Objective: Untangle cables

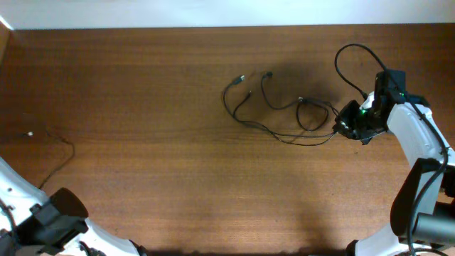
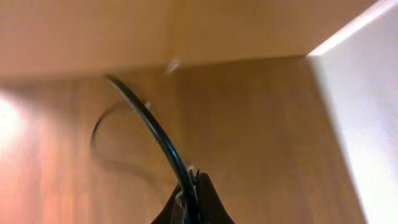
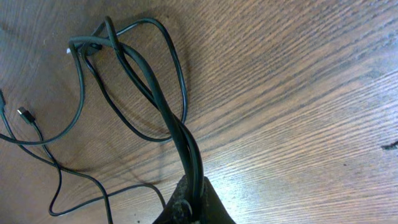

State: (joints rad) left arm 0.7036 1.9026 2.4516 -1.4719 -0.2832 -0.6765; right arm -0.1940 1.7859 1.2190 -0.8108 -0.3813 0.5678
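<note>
The tangle's loops lie spread on the tabletop beside my fingertips, so the tangle would settle there and my right gripper needs to open.
The cables [image 1: 301, 101] lie as thin black tangled loops on the wooden table, right of centre, with small plug ends [image 1: 242, 78] toward the middle. My right gripper [image 1: 346, 126] is shut on the right end of this tangle. In the right wrist view twisted strands [image 3: 155, 99] rise from the right gripper [image 3: 193, 186] to a knot [image 3: 102, 43]. A separate thin cable [image 1: 60, 139] lies at the far left. In the left wrist view my left gripper [image 2: 189, 186] is shut on one black cable [image 2: 158, 137], which arcs away.
The right arm's thicker black cable [image 1: 348, 64] loops above the right gripper. The left arm [image 1: 50, 217] sits at the bottom-left corner. A white surface [image 1: 213, 11] borders the table's far edge. A pale panel [image 2: 360, 93] fills the right of the left wrist view.
</note>
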